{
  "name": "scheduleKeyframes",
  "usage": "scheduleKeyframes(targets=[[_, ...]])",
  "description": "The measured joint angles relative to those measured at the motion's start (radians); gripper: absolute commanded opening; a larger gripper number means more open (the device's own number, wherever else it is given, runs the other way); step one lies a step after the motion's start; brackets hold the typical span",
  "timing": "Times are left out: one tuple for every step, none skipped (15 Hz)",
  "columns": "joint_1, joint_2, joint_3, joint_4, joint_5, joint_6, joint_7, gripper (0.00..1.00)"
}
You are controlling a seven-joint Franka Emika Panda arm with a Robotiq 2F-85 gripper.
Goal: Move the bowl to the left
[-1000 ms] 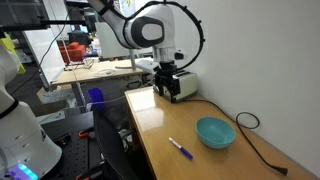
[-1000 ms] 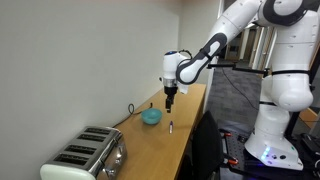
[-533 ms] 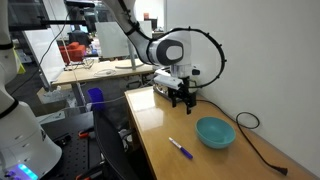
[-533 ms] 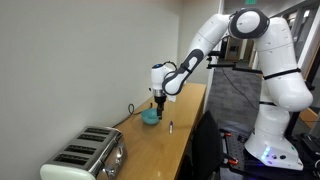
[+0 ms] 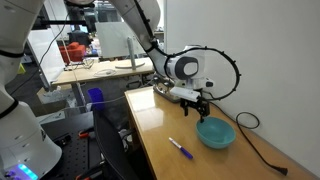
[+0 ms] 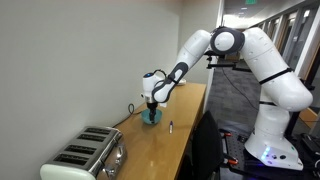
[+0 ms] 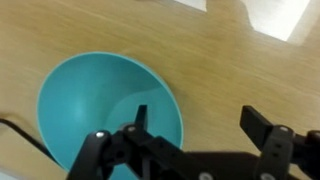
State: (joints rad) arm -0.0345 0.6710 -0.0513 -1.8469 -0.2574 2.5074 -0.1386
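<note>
My gripper lowers next, before closing on the bowl's rim. It runs between my open fingers but below them, so closing now would miss.
The teal-blue bowl sits on the wooden table near the wall; it also shows in the other exterior view and fills the left of the wrist view. My gripper hangs open just above the bowl's near rim, seen also in an exterior view. In the wrist view the gripper is open and empty: one finger is over the bowl's inside, the other finger over bare wood outside the rim.
A black cable curls by the wall beside the bowl and runs along the table. A purple pen lies on the table in front. A silver toaster stands at the far end of the table. The pen lies near the bowl.
My gripper has moved along the table from the toaster end towards the bowl and dropped lower; it now hangs over the bowl's rim. The bowl has not moved.
</note>
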Motion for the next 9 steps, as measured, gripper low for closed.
scheduleKeyframes(targets=[[-0.001,0.023,0.0,0.028,0.0,-0.001,-0.005,0.72],[-0.004,0.046,0.0,0.056,0.001,-0.001,-0.013,0.66],[-0.007,0.064,0.001,0.08,0.002,-0.003,-0.019,0.58],[-0.01,0.079,0.002,0.101,0.003,-0.006,-0.025,0.49],[-0.012,0.092,0.002,0.118,0.003,-0.009,-0.032,0.42],[-0.015,0.101,0.003,0.133,0.004,-0.014,-0.033,0.34],[-0.018,0.108,0.003,0.145,0.005,-0.02,-0.033,0.27],[-0.02,0.114,0.004,0.156,0.006,-0.026,-0.033,0.19],[-0.023,0.118,0.004,0.163,0.007,-0.034,-0.033,0.12]])
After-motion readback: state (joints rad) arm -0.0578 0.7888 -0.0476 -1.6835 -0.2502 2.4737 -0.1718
